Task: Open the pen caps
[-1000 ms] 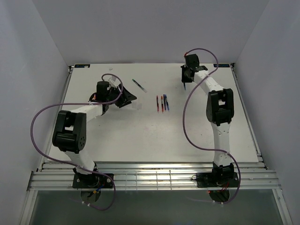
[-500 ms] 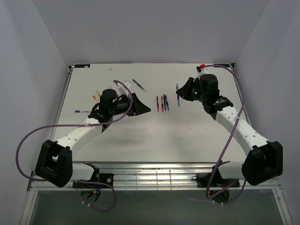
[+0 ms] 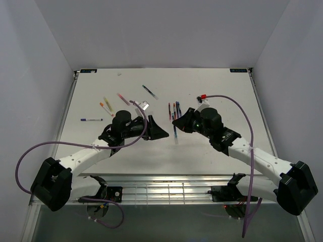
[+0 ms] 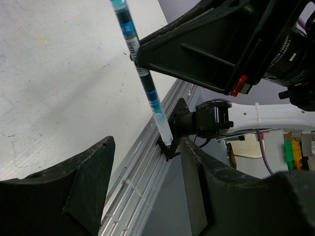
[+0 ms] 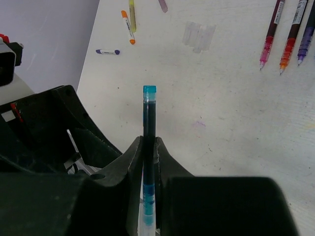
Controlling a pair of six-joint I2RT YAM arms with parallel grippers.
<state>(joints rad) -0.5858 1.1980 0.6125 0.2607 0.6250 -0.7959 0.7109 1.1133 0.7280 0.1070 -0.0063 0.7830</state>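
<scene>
The pen's clear end [image 3: 176, 140] [image 4: 163, 130] is beyond the left gripper's fingers, so they would miss it if they closed now. The left gripper needs to move toward it first and then close.
My right gripper [image 3: 176, 124] is shut on a blue pen [image 3: 175, 135] and holds it above the table near the middle. In the right wrist view the gripper [image 5: 149, 143] clamps the pen [image 5: 149, 105] at mid-length, with the teal end beyond the fingers. My left gripper [image 3: 161, 131] is open and empty, just left of the pen. In the left wrist view the left gripper [image 4: 146, 147] gapes wide. The pen [image 4: 145, 83] slants down there, its clear end just beyond the gap, touching neither finger.
Pink [image 5: 269, 39], orange [image 5: 290, 37] and purple [image 5: 306, 34] pens lie side by side on the table [image 3: 212, 91]. A black pen [image 3: 150, 92] lies farther back. Orange [image 3: 103, 106], yellow [image 3: 107, 101] and pink [image 3: 122, 97] pieces, a small blue-tipped piece [image 3: 91, 120] and clear tubes [image 5: 198, 35] lie at the left.
Both arms have swung in toward the near middle. The blue pen has left the table and is now in my right gripper. My left gripper has come up beside it.
</scene>
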